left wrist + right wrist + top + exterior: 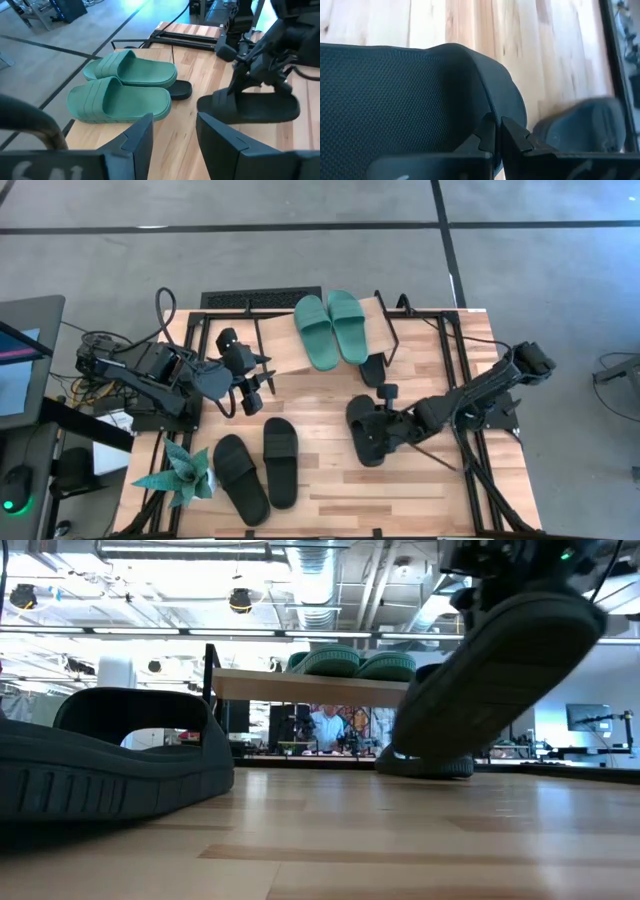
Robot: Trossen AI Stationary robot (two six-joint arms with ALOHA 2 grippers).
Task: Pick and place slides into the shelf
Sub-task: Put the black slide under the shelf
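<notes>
My right gripper holds the black slide with its strap [506, 87] short of the slide under the shelf, so I need to move the held slide toward that slide before letting go.
Two teal slides [313, 332] [348, 325] lie side by side on the slanted plank of the shelf [272, 342] at the table's far middle. One black slide [372, 370] lies on the table, partly under the shelf. Another black slide [365, 430] is held by my right gripper [386, 422], which is shut on it at the table's right middle. Two more black slides [240, 477] [281, 462] lie soles down near the front left. My left gripper [258, 385] hovers open with nothing in it, left of the shelf, and faces the teal pair [120, 97]. My right gripper pinches a thin curved edge of the slide's textured black upper side [485, 112] between its two fingers; I cannot tell if that edge is the strap. The fingers come slanting down from the table's right. The slide hangs tilted, its sole [500, 670] turned toward the table's near edge.
A teal paper plant [180, 475] stands at the front left corner. The shelf's thin black legs [388, 340] stand at its ends, and black frame rails run along the table's sides. Bare wood lies between the held slide and the front pair. A person shows far behind the table [322, 725].
</notes>
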